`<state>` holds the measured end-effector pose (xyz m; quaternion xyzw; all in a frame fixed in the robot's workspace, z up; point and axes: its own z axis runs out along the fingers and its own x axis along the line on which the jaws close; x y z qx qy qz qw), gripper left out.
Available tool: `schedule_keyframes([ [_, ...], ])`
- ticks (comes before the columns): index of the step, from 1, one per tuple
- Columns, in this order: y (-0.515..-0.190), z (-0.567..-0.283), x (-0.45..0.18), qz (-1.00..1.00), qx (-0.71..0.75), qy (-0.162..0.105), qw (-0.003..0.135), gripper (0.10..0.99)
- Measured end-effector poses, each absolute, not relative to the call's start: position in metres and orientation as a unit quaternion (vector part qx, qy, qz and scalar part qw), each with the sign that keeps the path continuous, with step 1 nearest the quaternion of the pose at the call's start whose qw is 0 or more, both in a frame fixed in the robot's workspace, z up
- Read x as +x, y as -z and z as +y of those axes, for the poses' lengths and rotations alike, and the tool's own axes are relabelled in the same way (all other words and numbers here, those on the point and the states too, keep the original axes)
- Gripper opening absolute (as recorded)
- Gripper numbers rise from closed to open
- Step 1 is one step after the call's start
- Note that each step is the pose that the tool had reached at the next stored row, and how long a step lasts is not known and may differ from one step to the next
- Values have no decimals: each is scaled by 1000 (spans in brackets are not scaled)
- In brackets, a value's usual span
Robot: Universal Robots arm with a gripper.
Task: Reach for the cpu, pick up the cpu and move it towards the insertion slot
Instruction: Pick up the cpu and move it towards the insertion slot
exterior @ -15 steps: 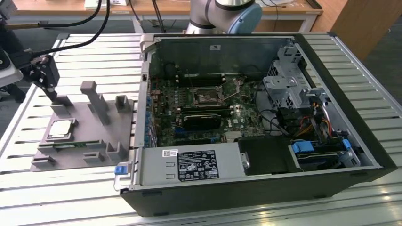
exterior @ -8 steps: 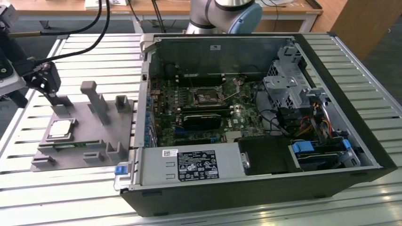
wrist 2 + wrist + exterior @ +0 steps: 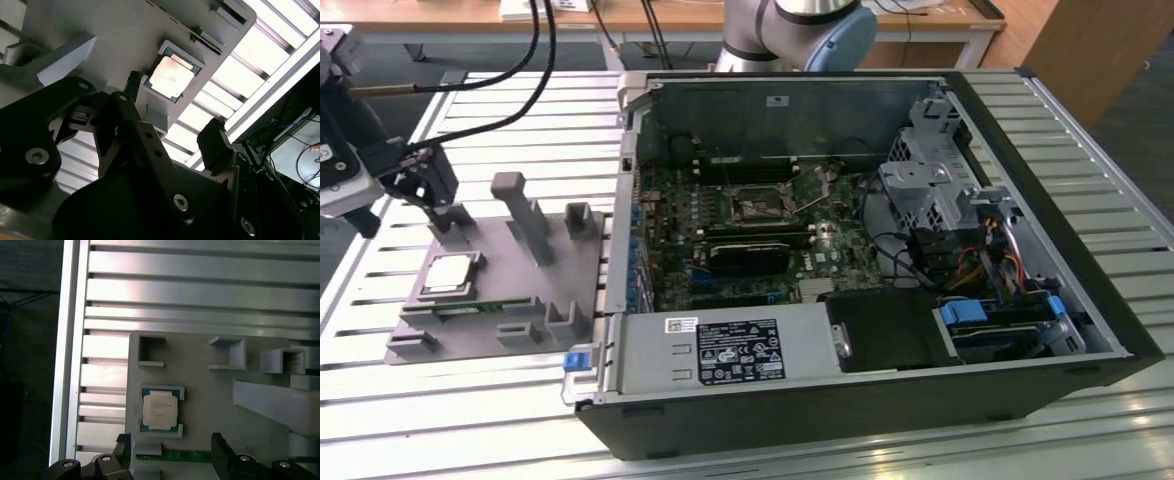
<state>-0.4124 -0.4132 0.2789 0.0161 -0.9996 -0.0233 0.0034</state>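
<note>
My gripper picks up the cpu (image 3: 450, 272) next by its open side edges between the raised grey brackets, since the brackets hug the cpu at its ends.
The cpu (image 3: 450, 272), a small square chip with a shiny silver top, lies flat in a pocket of the grey fixture plate (image 3: 520, 290) at the exterior view's left. It shows in both wrist views (image 3: 171, 75) (image 3: 160, 409). My gripper (image 3: 430, 195) hangs above the fixture's far end, a little short of the chip, open (image 3: 174, 110) (image 3: 170, 444) with nothing between its black fingers (image 3: 218, 442). The insertion slot (image 3: 758, 205), a silver-framed square socket with a dark centre, sits on the motherboard inside the open computer case.
A narrow green memory stick (image 3: 172, 456) lies in the fixture beside the chip. Grey upright posts (image 3: 523, 205) rise from the fixture. The open case (image 3: 720, 350) holds a black heatsink block (image 3: 747, 255), drive cages and cables. A slatted metal table (image 3: 200, 290) lies underneath.
</note>
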Motion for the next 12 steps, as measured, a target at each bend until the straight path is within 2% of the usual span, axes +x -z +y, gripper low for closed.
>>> schedule_keyframes([
  [12, -257, -414, -413, -1000, 16, 23, 3, 733],
])
